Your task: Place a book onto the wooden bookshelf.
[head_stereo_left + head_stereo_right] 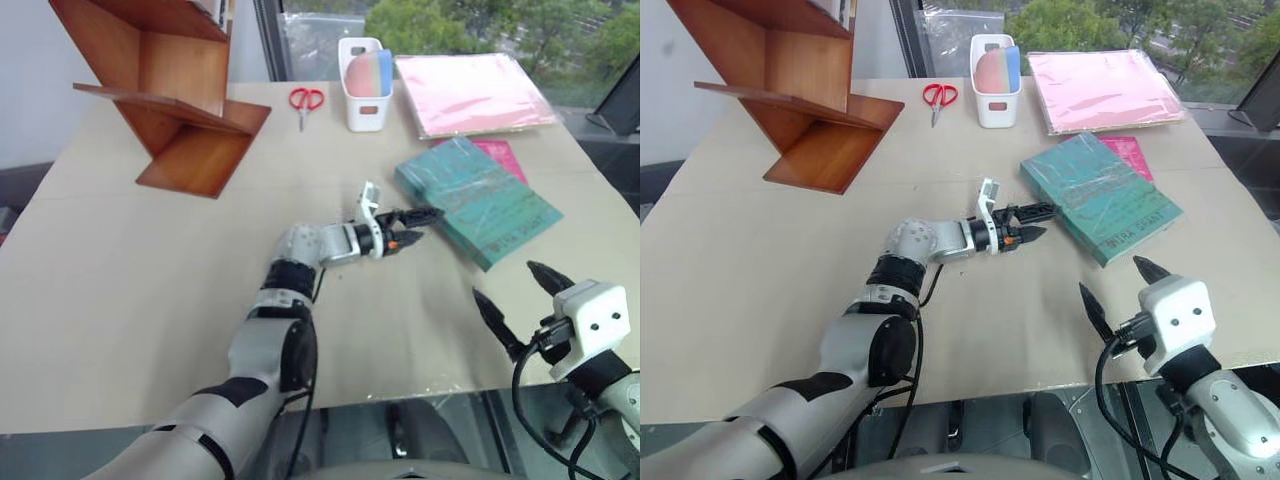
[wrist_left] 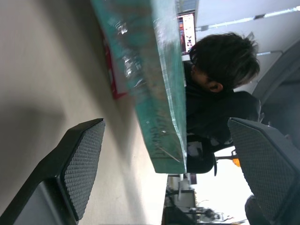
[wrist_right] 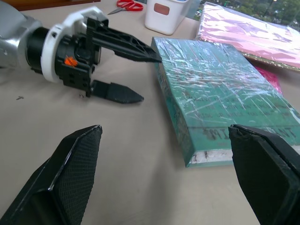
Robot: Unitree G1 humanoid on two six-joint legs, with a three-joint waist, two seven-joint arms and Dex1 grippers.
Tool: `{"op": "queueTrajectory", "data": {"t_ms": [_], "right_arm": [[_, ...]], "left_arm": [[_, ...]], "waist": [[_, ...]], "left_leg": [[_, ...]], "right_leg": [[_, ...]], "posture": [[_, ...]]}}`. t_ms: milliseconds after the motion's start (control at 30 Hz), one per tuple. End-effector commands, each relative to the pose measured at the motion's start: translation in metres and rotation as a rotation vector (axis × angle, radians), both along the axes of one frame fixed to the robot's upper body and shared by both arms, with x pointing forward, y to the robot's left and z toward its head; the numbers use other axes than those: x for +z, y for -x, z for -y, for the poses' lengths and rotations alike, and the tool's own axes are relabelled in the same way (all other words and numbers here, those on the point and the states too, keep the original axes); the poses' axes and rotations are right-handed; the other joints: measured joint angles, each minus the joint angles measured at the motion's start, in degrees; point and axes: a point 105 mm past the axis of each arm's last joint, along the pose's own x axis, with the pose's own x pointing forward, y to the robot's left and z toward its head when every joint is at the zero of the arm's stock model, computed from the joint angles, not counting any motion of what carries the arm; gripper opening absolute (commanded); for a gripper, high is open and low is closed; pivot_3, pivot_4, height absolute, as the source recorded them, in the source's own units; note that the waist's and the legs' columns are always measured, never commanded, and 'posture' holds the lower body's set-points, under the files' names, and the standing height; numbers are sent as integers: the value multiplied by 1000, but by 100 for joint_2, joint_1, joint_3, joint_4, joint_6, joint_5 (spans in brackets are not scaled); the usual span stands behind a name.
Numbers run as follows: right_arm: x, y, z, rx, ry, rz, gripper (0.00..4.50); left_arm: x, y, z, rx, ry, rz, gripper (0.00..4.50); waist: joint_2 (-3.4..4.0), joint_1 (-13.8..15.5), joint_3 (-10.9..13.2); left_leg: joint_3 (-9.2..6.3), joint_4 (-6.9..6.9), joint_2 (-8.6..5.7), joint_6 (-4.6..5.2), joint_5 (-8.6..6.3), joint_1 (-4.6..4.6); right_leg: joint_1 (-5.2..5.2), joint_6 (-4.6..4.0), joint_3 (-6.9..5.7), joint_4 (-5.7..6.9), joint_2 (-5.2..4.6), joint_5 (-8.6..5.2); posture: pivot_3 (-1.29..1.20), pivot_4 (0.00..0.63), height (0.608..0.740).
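Note:
The left gripper's fingers barely reach the teal book's near edge, so it should move farther toward the book first and then close on it.
The teal book (image 1: 478, 200) lies flat on the table at the right, wrapped in glossy film, with pale page edges facing me. My left gripper (image 1: 428, 227) points right at the book's left edge, open. One finger (image 3: 126, 44) reaches the cover's top corner; the other sits low by the table. My right gripper (image 1: 505, 280) hovers open near the table's front edge, just short of the book and apart from it. The wooden bookshelf (image 1: 175, 100), reddish-brown slanted boards, stands at the back left.
A magenta book (image 1: 505, 155) pokes out from under the teal one. Behind lie a pale pink folder (image 1: 470, 92), a white bin (image 1: 364, 105) and red scissors (image 1: 306, 100). A person (image 2: 220, 84) sits beyond the table.

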Motion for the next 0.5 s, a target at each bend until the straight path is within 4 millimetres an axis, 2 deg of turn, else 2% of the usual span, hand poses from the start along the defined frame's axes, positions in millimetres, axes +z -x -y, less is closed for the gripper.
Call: {"op": "queueTrajectory", "data": {"t_ms": [33, 500], "right_arm": [[12, 4, -4, -16, 1, 74, 4425], [9, 0, -10, -66, 0, 100, 4425]], "left_arm": [[10, -1, 18, 0, 22, 6, 4500], [15, -7, 50, 89, 75, -48, 4500]], "waist": [[0, 2, 0], [-1, -1, 0]], "left_leg": [[0, 0, 0, 0, 0, 0], [0, -2, -1, -1, 0, 2]], "right_leg": [[0, 0, 0, 0, 0, 0], [0, 10, 1, -1, -1, -6]], "posture": [[0, 150, 740], [0, 150, 740]]}}
